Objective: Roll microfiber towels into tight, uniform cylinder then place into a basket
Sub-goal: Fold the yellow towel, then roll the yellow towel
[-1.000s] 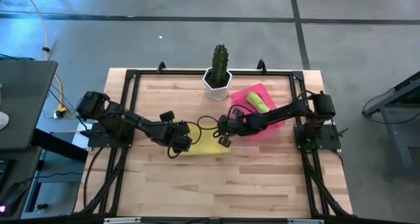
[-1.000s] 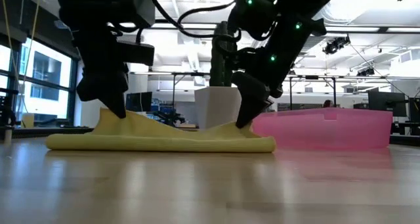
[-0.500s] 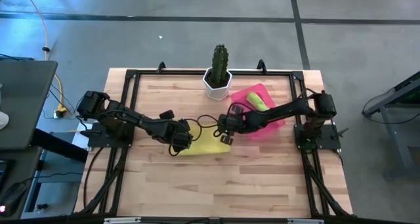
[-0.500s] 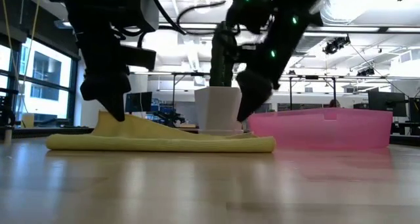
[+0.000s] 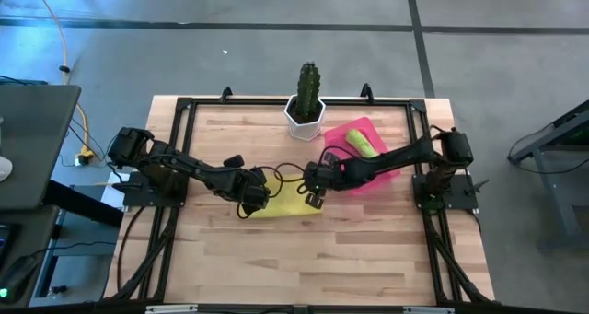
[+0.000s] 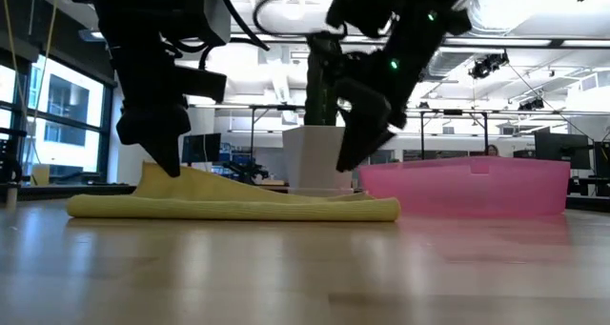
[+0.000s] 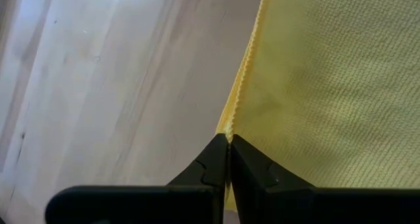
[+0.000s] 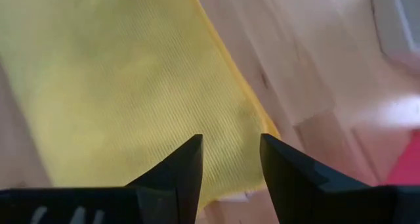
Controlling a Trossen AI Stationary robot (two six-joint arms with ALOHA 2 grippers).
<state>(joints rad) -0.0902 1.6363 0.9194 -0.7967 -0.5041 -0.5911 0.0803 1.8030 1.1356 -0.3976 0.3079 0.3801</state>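
Note:
I need to let go of the towel with my left gripper next, because its fingers are still pinching the yellow towel's stitched edge [image 7: 245, 67] and holding it up, while my right gripper is already open.
The yellow towel [image 5: 290, 203] lies spread out near the table's middle, flat except for its left edge. My left gripper [image 5: 255, 202] is shut on that edge. My right gripper [image 5: 314, 197] hangs open a little above the towel's right end [image 8: 118, 73], touching nothing; in the low view it [image 6: 349, 161] is clear of the cloth. The lime green towel [image 5: 363, 143] lies rolled up in the pink basket [image 5: 375, 125] at the back right. My left gripper pinches the yellow towel's left edge [image 7: 231, 119] between its two fingers. The fingers come from above, slanting down from the table's left. That edge [image 6: 157, 175] is raised slightly off the table, and the rest of the towel lies flat.
A white pot with a cactus [image 5: 305, 114] stands at the table's far edge, just left of the basket [image 6: 467, 187]. Bare wooden table lies in front of the towel toward the near edge.
My right gripper has opened, let go of the towel's right end and risen a little. That end has dropped flat onto the table. The left edge stays raised in my left gripper.

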